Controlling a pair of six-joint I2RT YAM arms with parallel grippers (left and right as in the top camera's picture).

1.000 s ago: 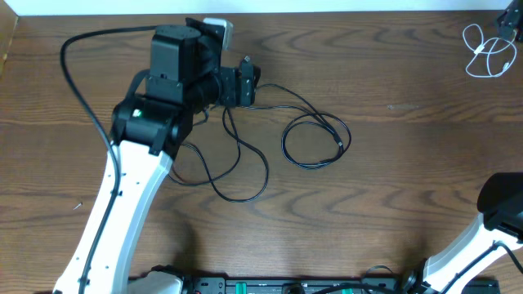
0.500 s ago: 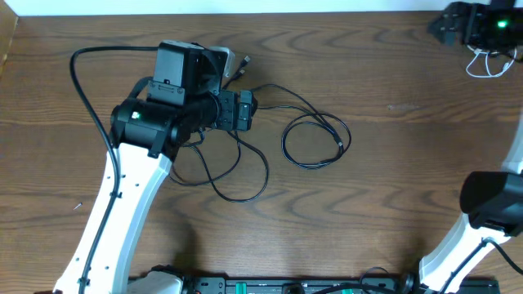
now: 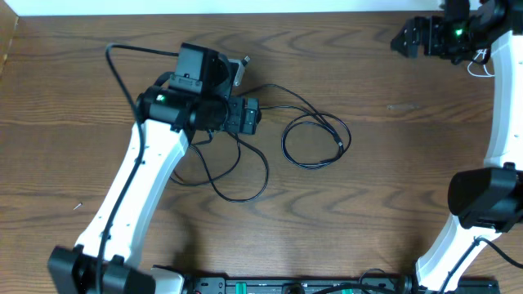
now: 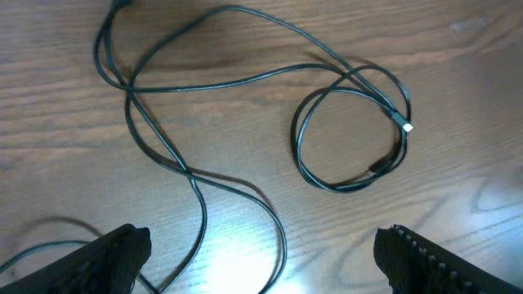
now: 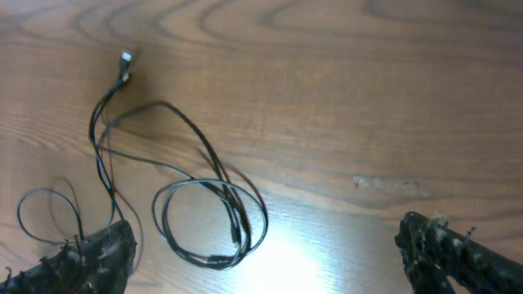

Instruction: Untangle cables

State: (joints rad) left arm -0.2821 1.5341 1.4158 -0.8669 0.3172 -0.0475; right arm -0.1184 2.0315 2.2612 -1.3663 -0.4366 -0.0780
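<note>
I next need to grab the long black cable with my left gripper by its bunched parts where the loops meet, to untangle it. I should leave the round coil [image 3: 341, 145] free.
The long black cable [image 3: 315, 140] lies loose on the wooden table, with a round coil on the right and wide loops [image 3: 237, 175] running left under my left arm. In the left wrist view the coil [image 4: 351, 131] and its silver plug [image 4: 407, 126] lie ahead. My left gripper [image 3: 249, 116] hovers over the loops, open and holding nothing [image 4: 261, 269]. My right gripper [image 3: 400, 42] is at the far right back, open and empty [image 5: 270, 261], looking toward the black cable [image 5: 212, 220]. The white cable [image 3: 482, 69] shows only as a small bit behind the right arm.
The table's back edge [image 3: 327, 11] runs close behind my right gripper. A thick black robot wire [image 3: 122, 69] arcs over the table left of the left arm. The right arm's base [image 3: 486, 200] stands at the front edge, right of the middle.
The right arm has swung in from the top right corner, moving left away from the white cable. The left arm has shifted right and turned. The black cable has not moved.
</note>
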